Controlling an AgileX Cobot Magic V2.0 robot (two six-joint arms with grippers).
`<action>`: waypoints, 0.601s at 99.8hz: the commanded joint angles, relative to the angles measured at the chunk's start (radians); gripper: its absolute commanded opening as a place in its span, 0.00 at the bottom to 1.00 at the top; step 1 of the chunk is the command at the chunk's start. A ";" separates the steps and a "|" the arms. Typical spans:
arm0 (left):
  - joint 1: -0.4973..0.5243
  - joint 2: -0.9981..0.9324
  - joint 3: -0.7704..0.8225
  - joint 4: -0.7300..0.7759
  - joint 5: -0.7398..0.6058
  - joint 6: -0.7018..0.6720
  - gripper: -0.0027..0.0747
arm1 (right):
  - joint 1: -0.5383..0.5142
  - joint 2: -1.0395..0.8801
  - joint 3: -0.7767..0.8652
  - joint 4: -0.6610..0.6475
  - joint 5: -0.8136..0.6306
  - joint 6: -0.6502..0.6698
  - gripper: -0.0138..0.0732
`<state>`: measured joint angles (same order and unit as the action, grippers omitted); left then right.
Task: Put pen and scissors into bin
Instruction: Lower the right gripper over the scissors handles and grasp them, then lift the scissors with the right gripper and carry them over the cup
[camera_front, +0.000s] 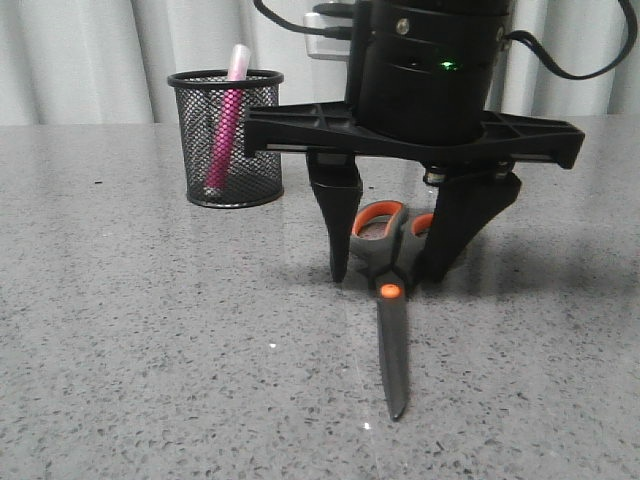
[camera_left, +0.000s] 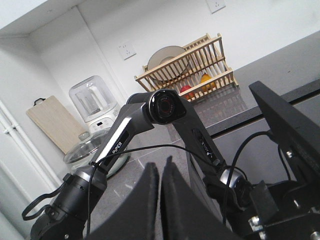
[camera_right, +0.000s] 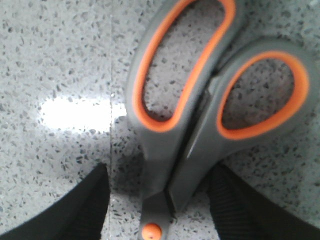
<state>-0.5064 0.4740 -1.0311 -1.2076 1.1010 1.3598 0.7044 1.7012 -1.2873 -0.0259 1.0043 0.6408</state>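
Observation:
My right gripper needs to close on the scissors (camera_front: 391, 310) now, as its fingers are at table level beside them, behind the orange pivot.
The scissors (camera_front: 391, 310) lie flat on the grey speckled table, handles toward the back, blades toward the front. My right gripper (camera_front: 385, 270) is open and straddles them just behind the orange pivot, one finger (camera_front: 338, 225) on each side, tips at the table. In the right wrist view the scissors (camera_right: 170, 165) lie between the two fingers (camera_right: 80, 210), with a gap on both sides. The pen (camera_front: 226, 120) stands inside the bin (camera_front: 228, 140) at the back left. My left gripper (camera_left: 160, 172) is shut and empty, raised off the table and pointing at the room.
The grey speckled table (camera_front: 130, 330) stretches to the front and left of the scissors. A pale curtain (camera_front: 90, 50) hangs behind. The left wrist view shows the other arm (camera_left: 165, 107), a counter with a dish rack (camera_left: 187, 70) and kitchen appliances.

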 joint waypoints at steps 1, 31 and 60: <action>-0.008 0.012 -0.018 -0.038 -0.047 -0.013 0.01 | -0.005 0.011 -0.009 -0.036 -0.045 0.002 0.62; -0.008 0.012 -0.018 0.067 -0.090 -0.086 0.01 | -0.010 0.026 -0.011 -0.123 -0.043 0.002 0.07; -0.008 -0.063 0.036 0.278 -0.353 -0.195 0.01 | -0.009 -0.313 -0.052 -0.585 -0.923 0.062 0.08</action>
<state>-0.5064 0.3952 -0.9931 -0.8935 0.8448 1.1775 0.7024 1.3906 -1.3133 -0.4723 0.4010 0.7017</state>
